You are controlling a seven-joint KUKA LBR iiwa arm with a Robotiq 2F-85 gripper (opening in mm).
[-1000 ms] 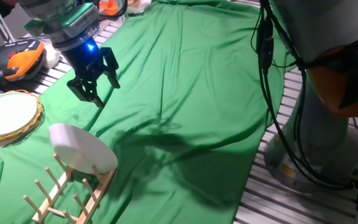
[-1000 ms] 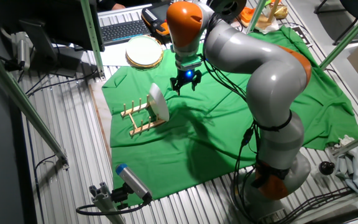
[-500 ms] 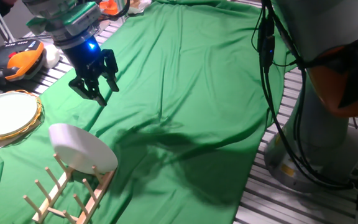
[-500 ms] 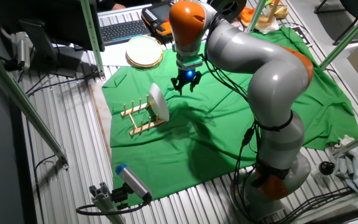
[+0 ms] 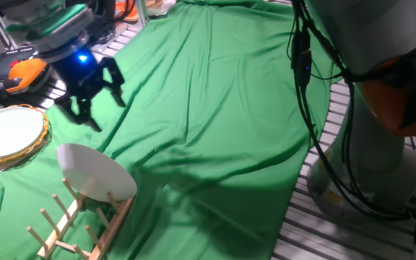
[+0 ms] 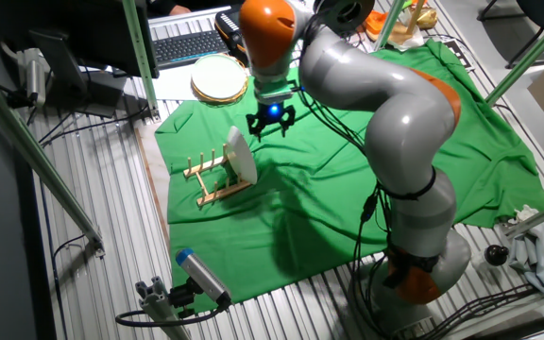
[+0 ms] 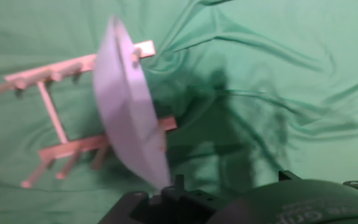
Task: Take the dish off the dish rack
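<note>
The gripper grabs the white dish by its upper rim (image 5: 74,146) next, to lift the dish off the dish rack (image 5: 78,225).
The dish (image 5: 96,173) is a plain white plate standing on edge in the light-wood dish rack (image 5: 78,225), at the near left of the green cloth. My gripper (image 5: 96,102) hangs open and empty above the cloth, behind the dish and apart from it. In the other fixed view the gripper (image 6: 270,123) shows straight above the dish (image 6: 241,159) and the rack (image 6: 213,186). The hand view looks down on the tilted dish (image 7: 126,106) across the rack (image 7: 53,118); my fingertips show at the bottom there.
A white plate with a golden woven rim (image 5: 6,133) lies left of the cloth, also in the other fixed view (image 6: 220,77). An orange-black device (image 5: 24,72) and a keyboard (image 6: 187,45) lie behind it. The robot's base and cables (image 5: 367,144) stand at the right.
My gripper has moved left across the cloth, closer to the dish and the gold-rimmed plate. It stays open. The dish and the rack have not moved.
</note>
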